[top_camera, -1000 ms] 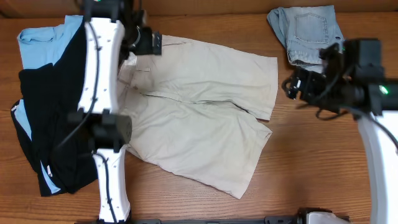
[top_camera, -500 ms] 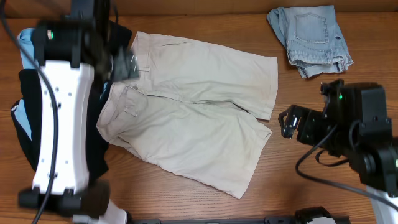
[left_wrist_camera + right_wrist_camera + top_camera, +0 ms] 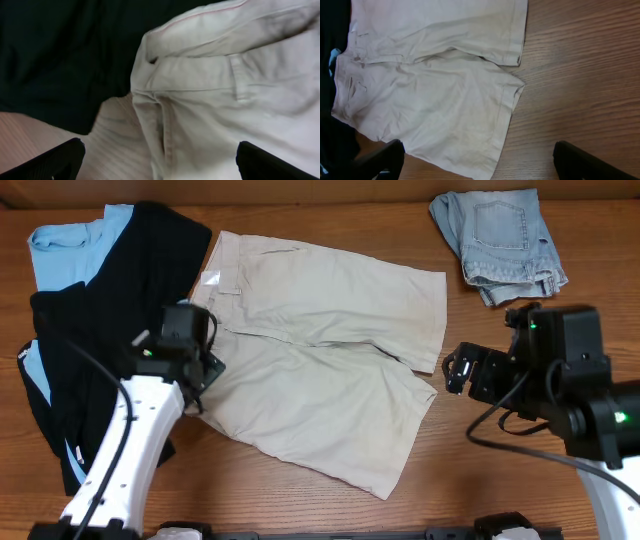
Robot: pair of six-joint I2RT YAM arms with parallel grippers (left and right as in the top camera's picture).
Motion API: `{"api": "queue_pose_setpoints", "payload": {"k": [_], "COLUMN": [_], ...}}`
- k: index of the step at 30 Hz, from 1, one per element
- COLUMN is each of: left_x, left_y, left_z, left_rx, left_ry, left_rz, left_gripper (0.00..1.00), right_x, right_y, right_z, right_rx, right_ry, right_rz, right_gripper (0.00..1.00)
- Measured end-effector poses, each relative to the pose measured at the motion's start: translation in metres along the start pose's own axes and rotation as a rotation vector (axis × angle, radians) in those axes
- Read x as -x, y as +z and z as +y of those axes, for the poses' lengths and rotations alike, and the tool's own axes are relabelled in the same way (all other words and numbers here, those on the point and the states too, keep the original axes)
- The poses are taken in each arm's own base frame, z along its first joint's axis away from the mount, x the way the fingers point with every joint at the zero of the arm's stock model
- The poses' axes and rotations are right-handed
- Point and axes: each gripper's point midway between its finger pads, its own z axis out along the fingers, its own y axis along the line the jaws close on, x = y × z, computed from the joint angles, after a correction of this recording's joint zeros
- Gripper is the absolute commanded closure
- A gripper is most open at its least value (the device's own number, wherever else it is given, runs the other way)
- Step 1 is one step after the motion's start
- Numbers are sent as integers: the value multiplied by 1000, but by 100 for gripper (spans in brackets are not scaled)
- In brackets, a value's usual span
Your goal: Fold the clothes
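Observation:
Next, my right gripper grabs the khaki shorts' near leg at its outer hem corner, to fold that leg over the far leg.
The light-beige khaki shorts (image 3: 320, 350) lie spread flat mid-table, waistband to the left, legs to the right. My left gripper (image 3: 205, 370) is open and hovers over the waistband's near corner; the left wrist view shows the waistband and fly (image 3: 200, 80) between its fingertips (image 3: 160, 162). My right gripper (image 3: 455, 372) is open and empty, just right of the shorts' leg hems; the right wrist view shows most of the shorts (image 3: 430, 85) below it, their far side cut off. Black trousers (image 3: 90, 350) lie on a light-blue shirt (image 3: 65, 245) at the left. Faded denim shorts (image 3: 497, 235) lie folded at the back right.
Bare wooden table (image 3: 480, 470) lies in front of and to the right of the khaki shorts. The black trousers touch the khaki waistband edge (image 3: 60, 50). The table's back edge runs along the top.
My left arm has swung down from the back left to the waistband's near corner. My right arm has moved from the denim shorts to beside the leg hems. The shorts' waistband is flatter.

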Motion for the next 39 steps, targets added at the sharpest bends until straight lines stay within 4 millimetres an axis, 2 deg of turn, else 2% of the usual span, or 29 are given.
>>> {"api": "queue_pose_setpoints", "payload": {"k": [3, 8, 16, 20, 21, 23, 25, 27, 29, 34, 39], "left_x": [-9, -16, -16, -18, -18, -17, -15, -15, -14, -14, -14], "left_y": [24, 46, 75, 87, 88, 90, 90, 90, 90, 90, 90], "left_z": [5, 12, -3, -5, -4, -4, -3, -3, -3, -4, -4], "left_rx": [12, 33, 18, 29, 31, 33, 32, 33, 33, 29, 28], "left_ry": [-65, -119, -142, -143, -145, -158, -167, -165, -155, -108, -71], "left_rz": [4, 8, -7, -1, 0, 0, -2, -3, -3, -4, -3], "left_gripper": [5, 11, 13, 15, 19, 35, 64, 85, 96, 96, 96], "right_x": [0, -1, -4, -12, -15, -21, -28, -36, -47, -86, -144], "right_y": [8, 21, 40, 49, 51, 56, 63, 70, 79, 106, 137], "right_z": [1, 2, 1, -4, -6, -9, -11, -8, -2, 18, 22], "right_rx": [-3, -6, -16, -29, -34, -42, -44, -38, -26, 2, -4], "right_ry": [-2, 3, 13, 19, 21, 24, 22, 7, -20, -101, -152], "right_rz": [32, 85, 156, 189, 198, 219, 240, 263, 287, 357, 452], "right_gripper": [7, 10, 13, 16, 18, 21, 24, 25, 25, 26, 27]}}
